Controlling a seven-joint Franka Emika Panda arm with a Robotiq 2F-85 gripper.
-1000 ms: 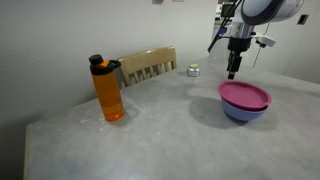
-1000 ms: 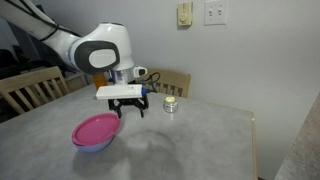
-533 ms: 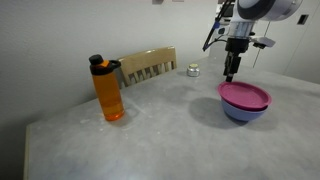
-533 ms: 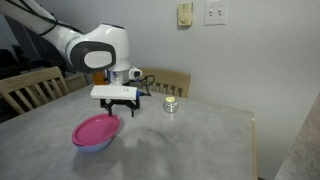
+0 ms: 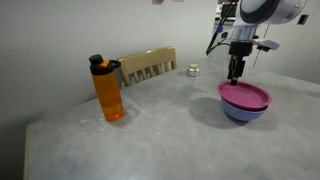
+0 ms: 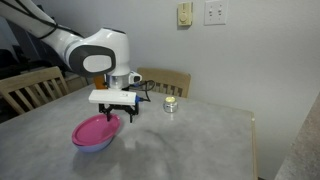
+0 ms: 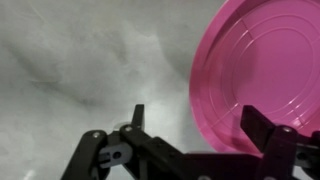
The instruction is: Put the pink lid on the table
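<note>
My fingers are at the pink lid and reach its tilted rim (image 5: 227, 87) (image 7: 202, 115), one over the inside of the lid and the other over the tabletop. My gripper will close on the lid.
The pink lid (image 5: 245, 95) lies flat on top of the blue-purple bowl (image 5: 244, 110) on the grey table (image 5: 150, 135). It shows in both exterior views, also in the second one (image 6: 96, 129), and fills the upper right of the wrist view (image 7: 260, 70). My gripper (image 5: 235, 75) hangs open just above the lid's far edge; it also shows over the lid's rim (image 6: 120, 116). In the wrist view the open jaws (image 7: 200, 125) straddle the lid's rim, holding nothing.
An orange bottle (image 5: 108, 89) with a black cap stands on the table. A wooden chair (image 5: 148, 65) stands at the far edge. A small jar (image 6: 171, 104) sits near the back of the table (image 6: 190, 140). Another chair (image 6: 25, 90) stands at the side.
The gripper has shifted slightly toward the lid and a little lower over its rim. The lid and bowl have not moved.
</note>
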